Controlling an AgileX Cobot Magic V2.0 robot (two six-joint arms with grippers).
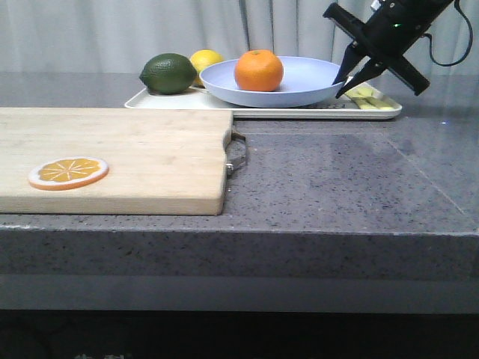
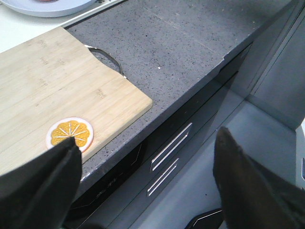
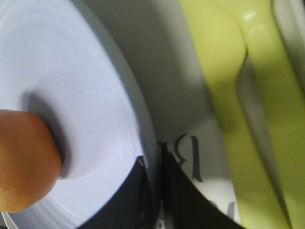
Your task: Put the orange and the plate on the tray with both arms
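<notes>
The lavender-blue plate's base [image 1: 271, 102] is on the white tray [image 1: 284, 114], inside the tray's edges. The plate would stay there, so my right gripper needs to let go of it.
The orange [image 1: 258, 70] sits in the pale lavender-blue plate [image 1: 307, 81], and the plate rests on the white tray [image 1: 284, 114] at the back of the counter. My right gripper [image 1: 340, 87] is at the plate's right rim, one finger over it and one under. In the right wrist view the gripper [image 3: 152, 164] is closed on the rim of the plate [image 3: 71, 71], with the orange [image 3: 24, 162] in it and the tray's grey lettering [image 3: 188, 157] beside it. My left gripper [image 2: 147, 138] is open and empty, out past the counter's front edge.
A dark green fruit [image 1: 168, 73] and a lemon [image 1: 207, 58] lie on the tray's left part, and yellow-green pieces [image 1: 370, 97] on its right end. A wooden cutting board [image 1: 112, 157] with an orange slice [image 1: 68, 172] lies front left. Drawer fronts [image 2: 171, 152] lie below the counter.
</notes>
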